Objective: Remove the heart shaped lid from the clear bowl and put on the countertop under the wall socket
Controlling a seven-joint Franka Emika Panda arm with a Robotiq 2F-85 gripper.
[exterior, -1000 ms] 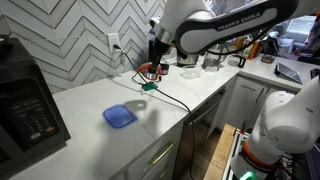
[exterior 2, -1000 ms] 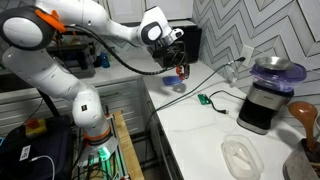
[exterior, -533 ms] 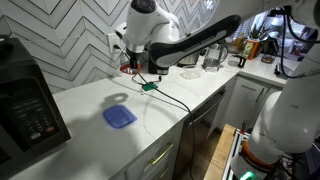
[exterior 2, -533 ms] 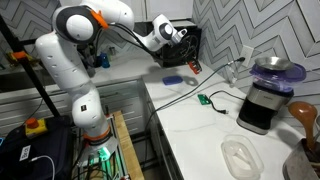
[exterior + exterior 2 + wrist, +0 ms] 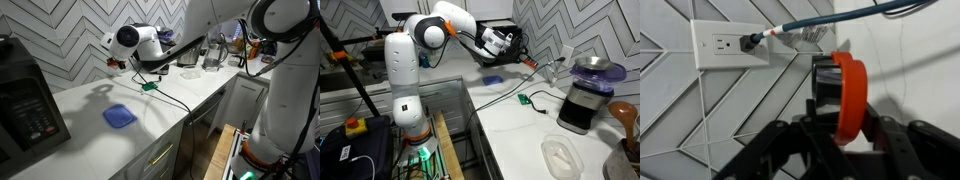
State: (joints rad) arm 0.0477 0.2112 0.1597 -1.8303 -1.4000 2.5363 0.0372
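The heart shaped lid hangs edge-on in the air above the countertop and would fall if I opened now, so my gripper should move it down onto the countertop.
My gripper (image 5: 838, 112) is shut on the heart shaped lid (image 5: 850, 85), which shows edge-on as a thick red rim. In both exterior views the gripper (image 5: 113, 63) (image 5: 525, 60) holds the heart shaped lid (image 5: 529, 63) in the air, close to the tiled wall and above the white countertop (image 5: 95, 105) (image 5: 520, 125). The wall socket (image 5: 730, 45) (image 5: 565, 53) has a blue cable plugged in and lies just beside the heart shaped lid in the wrist view. The clear bowl (image 5: 188, 72) (image 5: 563, 157) sits open on the counter, far from the gripper.
A flat blue square lid (image 5: 119, 116) (image 5: 492, 79) lies on the counter. A small green part (image 5: 148, 87) (image 5: 523, 99) and a black cable lie near it. A black appliance (image 5: 25, 100) stands at one end and a blender (image 5: 585, 95) by the wall.
The arm has swung along the counter toward the wall with the red heart shaped lid in its grip, from above the green part to close beside the socket.
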